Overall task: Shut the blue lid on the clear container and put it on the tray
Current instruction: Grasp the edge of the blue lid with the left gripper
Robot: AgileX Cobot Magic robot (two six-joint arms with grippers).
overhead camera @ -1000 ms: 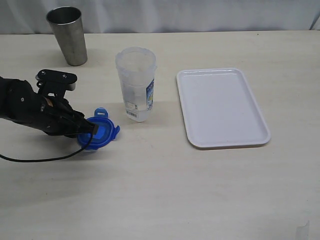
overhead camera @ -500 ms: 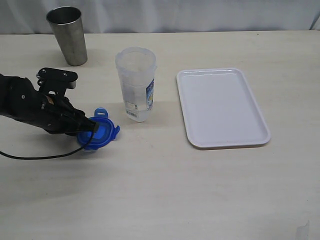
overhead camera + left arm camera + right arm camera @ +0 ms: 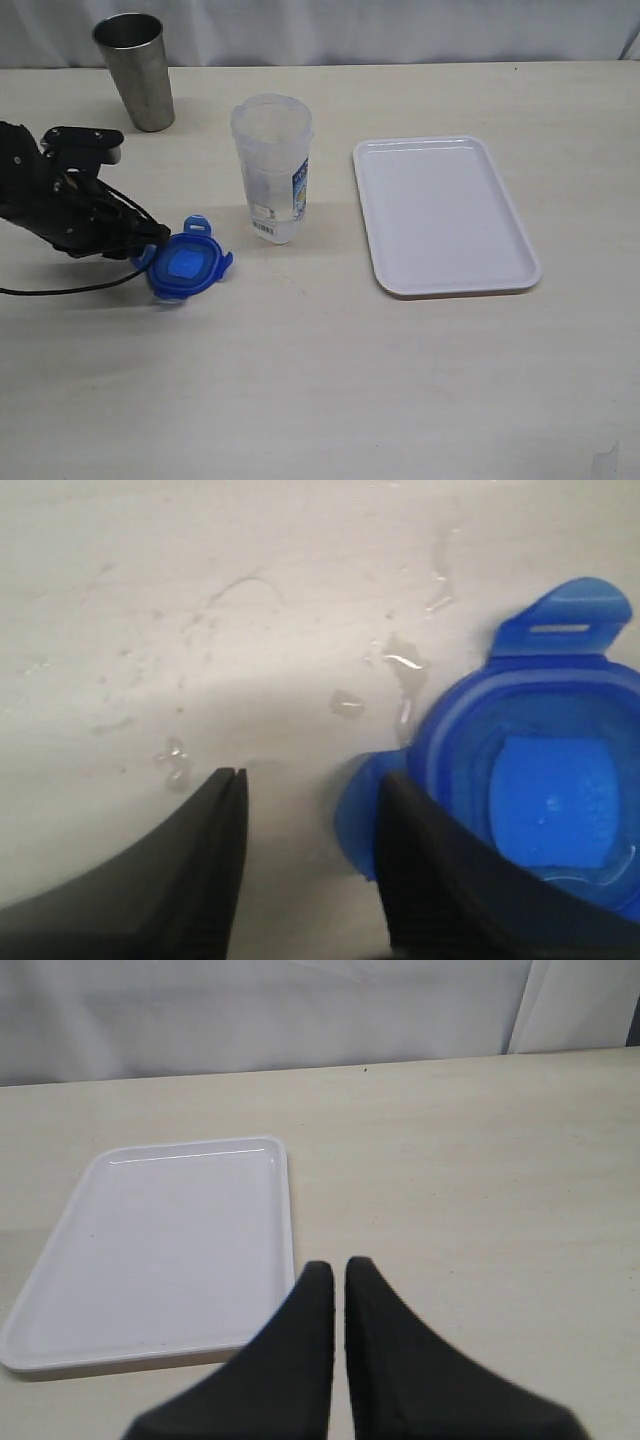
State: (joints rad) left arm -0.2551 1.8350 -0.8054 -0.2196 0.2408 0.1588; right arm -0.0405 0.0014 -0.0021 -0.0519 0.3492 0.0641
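Next, my left gripper grips the blue lid by its protruding side flap [image 3: 362, 810] to cap the clear container.
The blue lid [image 3: 188, 265] lies on the table, left of and nearer than the clear container [image 3: 272, 165], which stands upright and uncovered. My left gripper [image 3: 150, 247] is at the lid's left edge, low over the table. In the left wrist view its jaws [image 3: 310, 780] stand apart; one fingertip [image 3: 400, 800] overlaps the rim of the lid [image 3: 550, 780], a lid flap juts into the gap, and the other fingertip is over bare table. The white tray [image 3: 445, 215] lies to the container's right. My right gripper [image 3: 338, 1268] is shut and holds nothing, well away from the tray [image 3: 170, 1240]; the exterior view does not show it.
A grey metal cup [image 3: 135, 70] stands at the back left. A thin black cable [image 3: 60, 290] trails from the left arm across the table. Water droplets [image 3: 400, 662] sit on the table beside the lid.
My left arm has drawn back to the left, uncovering the lid's top. The lid has shifted slightly left with it. The container and tray have not moved.
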